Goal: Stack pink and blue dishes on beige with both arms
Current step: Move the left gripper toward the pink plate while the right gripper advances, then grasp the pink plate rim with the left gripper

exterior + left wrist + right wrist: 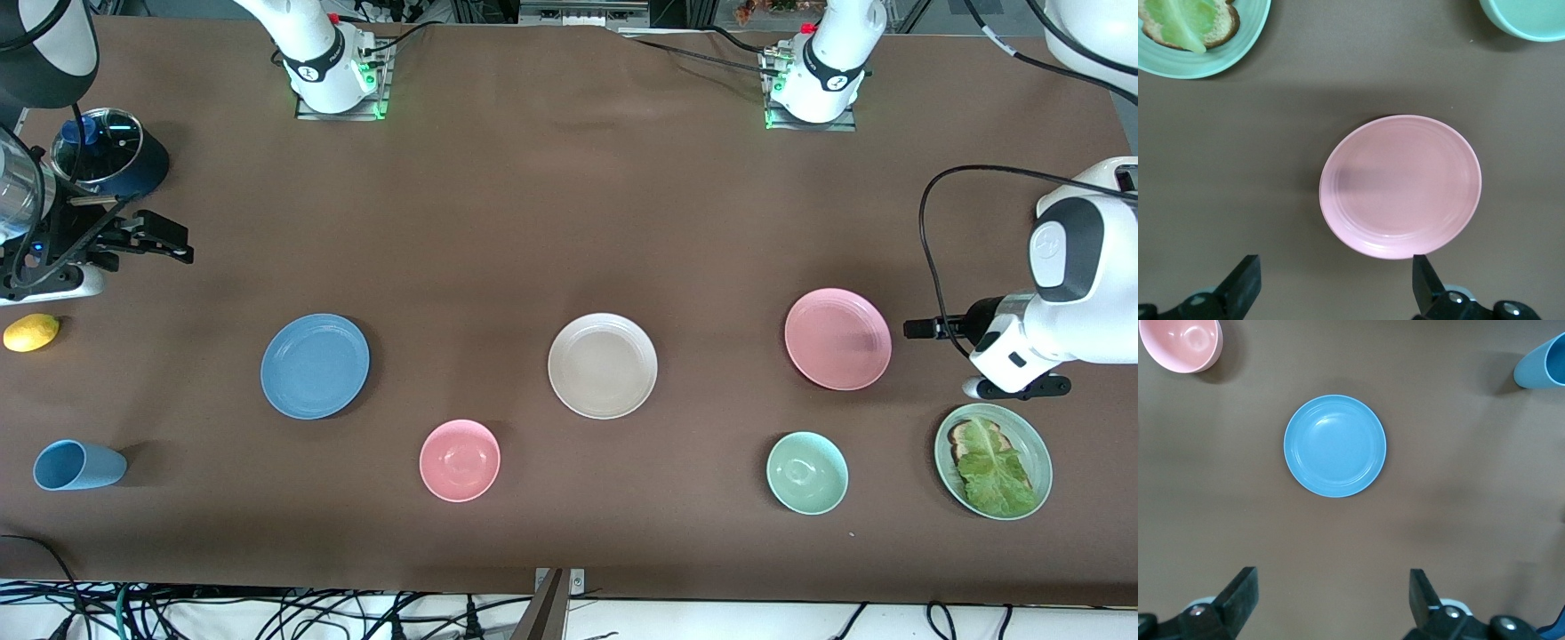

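The left gripper grips the pink plate by its rim [889,340] next. That leaves the pink plate's round center free to settle onto the beige plate [603,365].
The beige plate [603,365] lies mid-table. The blue plate [315,365] [1335,445] lies beside it toward the right arm's end, and the pink plate [837,339] [1401,186] toward the left arm's end. All three are apart and bare. My left gripper [941,357] [1335,287] hangs open and empty in the air just off the pink plate's rim, at the left arm's end. My right gripper [142,249] [1331,603] is open and empty, high over bare table near the right arm's end, well short of the blue plate.
Nearer the front camera stand a pink bowl [460,460], a green bowl [807,473], a green plate with toast and lettuce [1022,436] and a blue cup [78,466] on its side. A lemon [31,332] and a glass-lidded pot [107,151] sit at the right arm's end.
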Available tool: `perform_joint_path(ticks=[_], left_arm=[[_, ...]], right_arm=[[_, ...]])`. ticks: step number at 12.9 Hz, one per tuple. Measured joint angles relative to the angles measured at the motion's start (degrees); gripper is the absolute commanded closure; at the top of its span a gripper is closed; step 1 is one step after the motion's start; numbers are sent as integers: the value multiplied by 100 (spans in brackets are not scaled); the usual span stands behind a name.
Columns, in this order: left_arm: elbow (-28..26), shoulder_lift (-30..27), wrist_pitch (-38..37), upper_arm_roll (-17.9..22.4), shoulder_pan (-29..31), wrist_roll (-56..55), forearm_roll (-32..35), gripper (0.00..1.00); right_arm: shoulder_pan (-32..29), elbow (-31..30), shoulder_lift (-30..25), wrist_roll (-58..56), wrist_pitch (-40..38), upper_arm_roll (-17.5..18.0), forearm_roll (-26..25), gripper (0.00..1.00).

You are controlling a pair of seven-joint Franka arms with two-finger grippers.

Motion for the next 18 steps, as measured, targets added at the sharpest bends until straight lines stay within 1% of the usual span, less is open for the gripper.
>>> perform_joint_path(ticks=[2, 7, 9, 11, 14, 15, 16, 18], left_arm=[[-444, 31, 685, -8, -4, 1, 0, 0], [-1900, 51, 2853, -12, -5, 77, 0, 0], [-2338, 53, 3314, -9, 38, 263, 0, 0], [-2512, 54, 3383, -3, 166, 519, 0, 1], [-2574, 107, 3383, -4, 334, 765, 0, 53], [-2574, 130, 3383, -11, 336, 786, 0, 75], [-2574, 153, 3383, -27, 330, 797, 0, 100], [-2572, 195, 3386, -63, 303, 806, 0, 100]], right_arm=[[0, -1, 9, 0, 11, 0, 0, 0], [0, -61, 25, 0, 102, 0, 0, 0], [0, -213, 58, 0, 323, 0, 0, 0], [0, -354, 103, 0, 497, 0, 0, 0], [-1, -394, 195, 0, 650, 0, 0, 0], [-5, -394, 226, 0, 691, -1, 0, 0], [-17, -395, 253, -1, 731, -6, 0, 0], [-60, -395, 320, -88, 828, -11, 0, 0]])
